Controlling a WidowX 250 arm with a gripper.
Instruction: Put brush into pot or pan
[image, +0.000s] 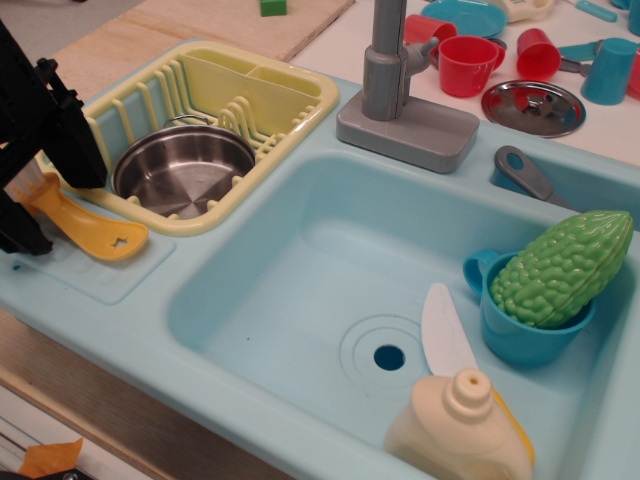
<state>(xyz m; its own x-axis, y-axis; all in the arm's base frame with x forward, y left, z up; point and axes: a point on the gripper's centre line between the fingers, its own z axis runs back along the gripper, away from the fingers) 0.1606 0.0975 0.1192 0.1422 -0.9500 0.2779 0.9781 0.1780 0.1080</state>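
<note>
The yellow-orange brush should go into the steel pan (183, 170), so my gripper should next grab the brush by its handle (35, 187).
The yellow-orange brush (100, 236) lies on the sink's left ledge, its paddle handle with the small cut-out toward the right and its whitish bristle head (33, 186) at the left. My black gripper (52, 208) is open and straddles the bristle end, one finger behind it and one in front; I cannot tell if they touch it. The shiny steel pan (183, 170) sits in the yellow dish rack (300, 112), just right of the gripper, and holds nothing.
The light-blue sink basin (300, 290) holds a white blade (445, 330), a cream bottle (460, 430) and a blue cup (520, 335) with a green bumpy gourd (560, 265). The grey faucet (395, 75), a steel lid (533, 106) and red cups (467, 63) stand behind.
</note>
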